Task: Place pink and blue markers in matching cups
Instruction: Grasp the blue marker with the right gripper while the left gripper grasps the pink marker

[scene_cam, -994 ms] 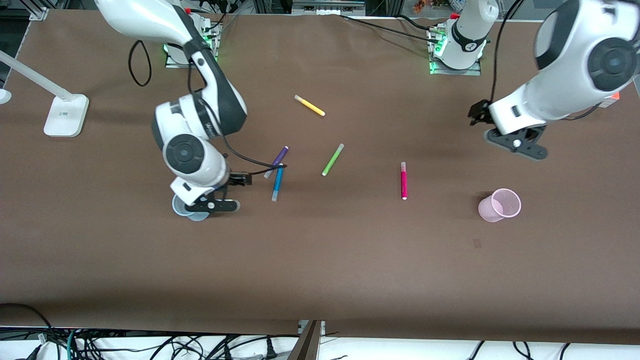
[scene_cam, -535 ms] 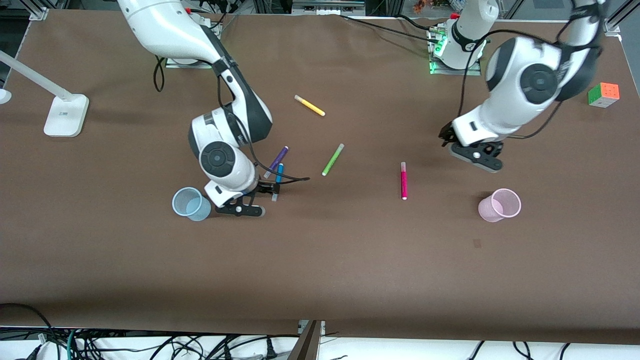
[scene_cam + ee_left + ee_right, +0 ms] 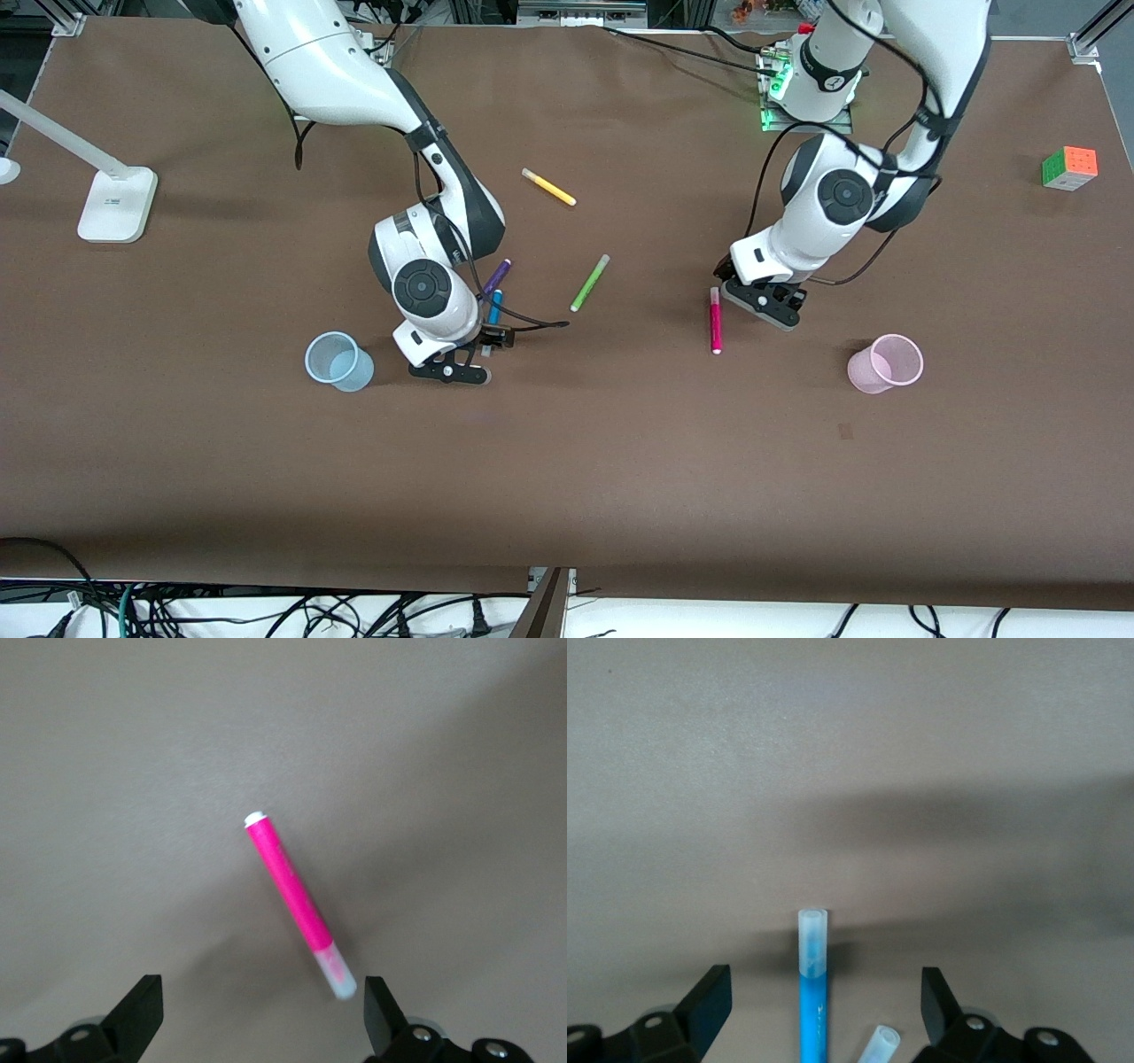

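My left gripper will grab the pink marker next, by its translucent cap end point(image 3: 714, 296). Then my left gripper will put the marker into the pink cup point(image 3: 885, 363).
The blue marker point(image 3: 493, 310) lies on the brown table beside the purple pen, partly hidden under my right hand. My right gripper point(image 3: 452, 367) is open and hangs low over it; in the right wrist view the blue marker point(image 3: 812, 988) lies between the open fingers of my right gripper point(image 3: 826, 1001), pale end away from the hand. The pale blue cup point(image 3: 338, 361) stands beside that gripper. The pink marker point(image 3: 715, 320) lies mid-table. My left gripper point(image 3: 767, 306) is open beside it; the left wrist view shows the pink marker point(image 3: 292, 895) just ahead of my left gripper point(image 3: 259, 1023). The pale pink cup point(image 3: 885, 363) stands toward the left arm's end.
A purple pen point(image 3: 496, 276) touches the blue marker; its pale end shows in the right wrist view point(image 3: 879, 1045). A lime-green pen point(image 3: 590, 282) and a yellow pen point(image 3: 548, 187) lie mid-table. A colour cube point(image 3: 1069, 167) and a white lamp base point(image 3: 116, 204) sit at the table's ends.
My right gripper has moved from over the blue cup to over the blue marker. My left arm has swung down from the table's end to beside the pink marker.
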You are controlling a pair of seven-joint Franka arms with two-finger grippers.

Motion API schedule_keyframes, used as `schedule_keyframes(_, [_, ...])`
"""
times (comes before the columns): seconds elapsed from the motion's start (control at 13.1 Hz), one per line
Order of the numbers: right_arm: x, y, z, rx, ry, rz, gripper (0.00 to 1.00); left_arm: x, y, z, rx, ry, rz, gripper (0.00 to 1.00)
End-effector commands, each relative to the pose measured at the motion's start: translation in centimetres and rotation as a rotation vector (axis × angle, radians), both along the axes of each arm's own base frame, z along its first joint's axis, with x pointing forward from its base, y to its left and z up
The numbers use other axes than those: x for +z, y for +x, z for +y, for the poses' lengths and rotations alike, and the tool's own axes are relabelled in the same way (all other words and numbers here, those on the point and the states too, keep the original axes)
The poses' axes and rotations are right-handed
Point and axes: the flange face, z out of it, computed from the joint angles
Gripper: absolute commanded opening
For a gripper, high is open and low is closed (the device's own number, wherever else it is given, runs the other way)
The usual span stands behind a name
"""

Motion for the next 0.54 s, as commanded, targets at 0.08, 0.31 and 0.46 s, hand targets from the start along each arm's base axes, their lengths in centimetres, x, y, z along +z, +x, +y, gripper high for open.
schedule_keyframes(0.08, [-2.0, -0.5, 1.9, -0.014, 0.025, -0.033, 0.93, -2.8, -0.3, -2.1, 0.021, -0.030, -0.014, 1.00])
schedule_keyframes(0.31, [-3.0, -1.4, 2.9, -0.011, 0.018, -0.021, 0.93, -3.9, -1.1, -3.1, 0.055, -0.028, 0.012, 1.00])
schedule_keyframes(0.46, [-3.6, -2.0, 2.9, -0.008, 0.009, -0.006, 0.90, -4.5, -1.8, -4.3, 0.079, -0.025, 0.028, 1.00])
